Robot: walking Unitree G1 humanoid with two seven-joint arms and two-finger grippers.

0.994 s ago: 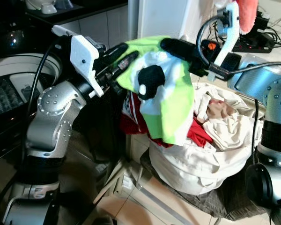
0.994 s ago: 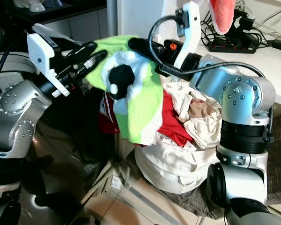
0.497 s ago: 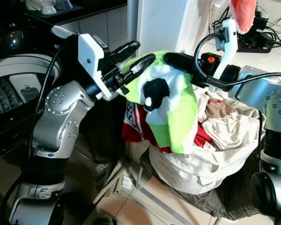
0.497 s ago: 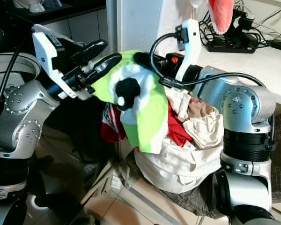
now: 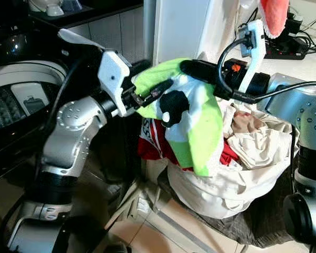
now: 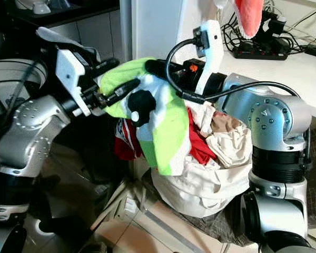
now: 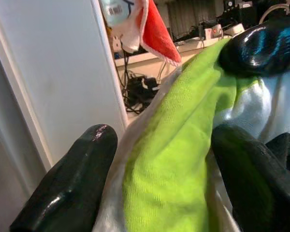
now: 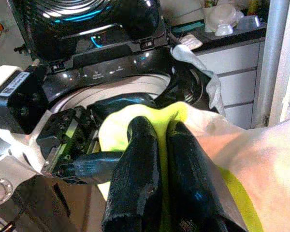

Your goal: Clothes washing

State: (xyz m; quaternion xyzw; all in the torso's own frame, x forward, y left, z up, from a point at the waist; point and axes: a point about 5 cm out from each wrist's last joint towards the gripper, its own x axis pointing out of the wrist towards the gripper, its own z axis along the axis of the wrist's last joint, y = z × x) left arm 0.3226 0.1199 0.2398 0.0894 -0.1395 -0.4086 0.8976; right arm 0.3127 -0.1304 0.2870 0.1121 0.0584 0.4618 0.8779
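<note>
The shirt hangs slack (image 5: 197,132) from my right gripper, so my left gripper will next grip the green edge (image 5: 146,85) that stands up in a fold.
A green and white shirt (image 5: 197,121) with a black patch (image 5: 171,103) hangs in the air above a white laundry bag (image 5: 221,190) full of clothes. My right gripper (image 5: 187,66) is shut on the shirt's top edge, its fingers (image 8: 150,159) pressed together on the cloth. From the left, my left gripper (image 5: 157,78) stands open with the shirt's green edge (image 7: 169,145) between its fingers (image 7: 67,183). To the left lies the washing machine (image 5: 21,100), its round opening (image 8: 111,94) behind the shirt in the right wrist view.
A red garment (image 5: 152,147) spills over the bag's left rim. A white pillar (image 5: 179,26) stands behind the shirt. At the back right, a counter carries a power strip and cables (image 5: 287,45), with a red cloth (image 5: 274,16) hanging above. Tiled floor (image 5: 163,226) lies below.
My left gripper has moved right, and its open fingers now straddle the shirt's green edge. The right gripper has kept its hold, with the shirt slightly lower.
</note>
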